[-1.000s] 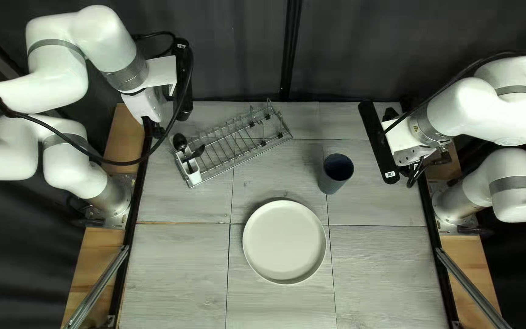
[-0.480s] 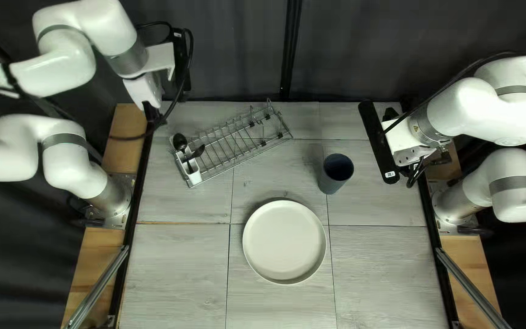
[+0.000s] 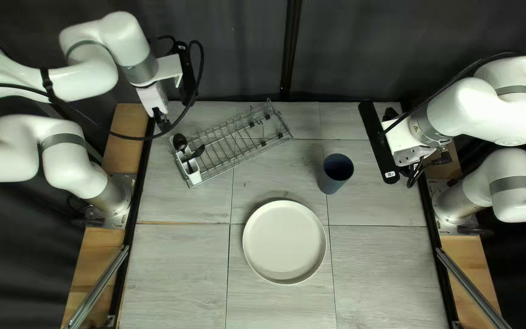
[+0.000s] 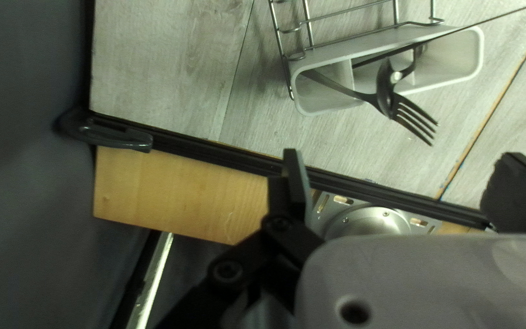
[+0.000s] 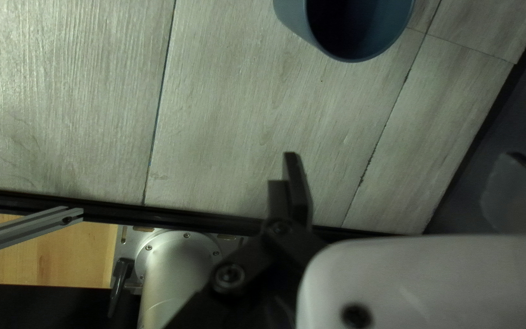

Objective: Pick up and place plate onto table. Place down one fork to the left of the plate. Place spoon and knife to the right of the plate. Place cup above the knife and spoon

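Note:
I need to grab the spoon by its bowl (image 4: 385, 85) next with my left gripper, because the white holder surrounds the spoon's handle. The bowl of the spoon sticks out above.
At the rack's left end in the top left view, my left gripper (image 3: 161, 119) is just behind the dark cutlery (image 3: 179, 142) in its white holder (image 3: 194, 177). In the left wrist view my left gripper (image 4: 400, 183) is open and empty; ahead of it a black fork (image 4: 414, 119) and a spoon (image 4: 386, 90) stick out of the holder (image 4: 324, 100). I cannot tell a knife apart. A white plate (image 3: 284, 242) lies flat on the table. The dark blue cup (image 3: 335, 174) stands upright, left of my right gripper (image 3: 414, 175). My right gripper (image 5: 406, 186) is open and empty, the cup (image 5: 296, 18) ahead.
The wire rack (image 3: 245, 139) stands slanted on the table (image 3: 171, 268) near its far edge, with the cutlery holder at its left end. Black rails (image 3: 130, 228) run along the table's sides. A cable (image 3: 135, 138) hangs in a loop from my left arm.
Over the last half second my left arm has shifted to the right, bringing its gripper closer to the rack's cutlery end. My right arm, the plate, the cup and the rack have stayed put.

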